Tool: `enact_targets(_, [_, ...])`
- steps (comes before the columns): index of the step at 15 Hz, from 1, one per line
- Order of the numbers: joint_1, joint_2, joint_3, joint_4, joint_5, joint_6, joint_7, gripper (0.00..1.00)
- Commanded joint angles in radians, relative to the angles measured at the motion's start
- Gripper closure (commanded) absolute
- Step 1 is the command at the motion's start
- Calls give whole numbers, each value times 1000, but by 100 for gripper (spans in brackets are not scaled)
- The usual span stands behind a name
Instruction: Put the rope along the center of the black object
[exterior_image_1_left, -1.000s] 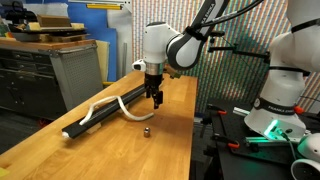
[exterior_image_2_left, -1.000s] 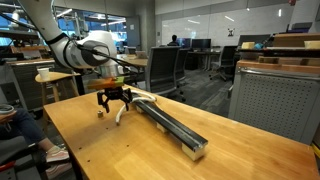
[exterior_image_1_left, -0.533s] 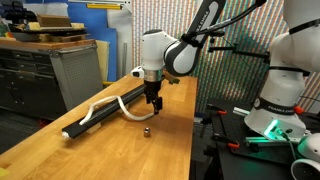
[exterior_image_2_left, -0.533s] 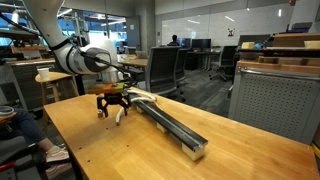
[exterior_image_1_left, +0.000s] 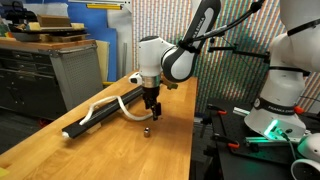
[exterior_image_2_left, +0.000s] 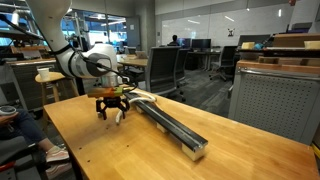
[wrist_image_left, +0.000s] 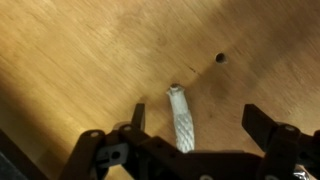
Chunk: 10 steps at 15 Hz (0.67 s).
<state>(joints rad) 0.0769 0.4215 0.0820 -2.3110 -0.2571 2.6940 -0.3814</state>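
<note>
My gripper should close, because the rope's loose end (exterior_image_1_left: 149, 116) lies between my open fingers, nearer one of them, beside the bar. Closing now would hold the rope.
The white rope (exterior_image_1_left: 108, 103) lies partly on the long black bar (exterior_image_1_left: 100, 115) and curls off it onto the wooden table; its free end (wrist_image_left: 181, 115) shows in the wrist view. In an exterior view the bar (exterior_image_2_left: 170, 125) runs diagonally across the table and the rope's end (exterior_image_2_left: 119, 113) lies on the table by the gripper. My gripper (exterior_image_1_left: 151, 112) hovers just above the rope's free end, beside the bar. Its fingers (wrist_image_left: 196, 128) are open, with the rope end lying between them, nearer one finger. It also shows in an exterior view (exterior_image_2_left: 112, 113).
A small dark metal cylinder (exterior_image_1_left: 146, 129) stands on the table near the gripper and shows as a shiny bit in the lower right corner of the wrist view (wrist_image_left: 220, 58). A grey cabinet (exterior_image_1_left: 70, 65) stands beyond the table. Office chairs (exterior_image_2_left: 165, 70) stand behind the table.
My gripper has moved slightly lower and a little sideways toward the rope's free end. The rope and bar have not moved.
</note>
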Motion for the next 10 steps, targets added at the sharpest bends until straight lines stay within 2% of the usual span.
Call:
enact_targets(1, [-14, 27, 23, 42, 18, -27, 3, 1])
enact_targets(2, [-13, 31, 23, 45, 15, -28, 4, 9])
enact_targets(3, [-13, 35, 22, 49, 14, -29, 3, 26])
enact_targets(4, [-14, 39, 24, 51, 15, -30, 1, 30])
enact_targets(10, [-21, 46, 35, 65, 28, -50, -8, 78])
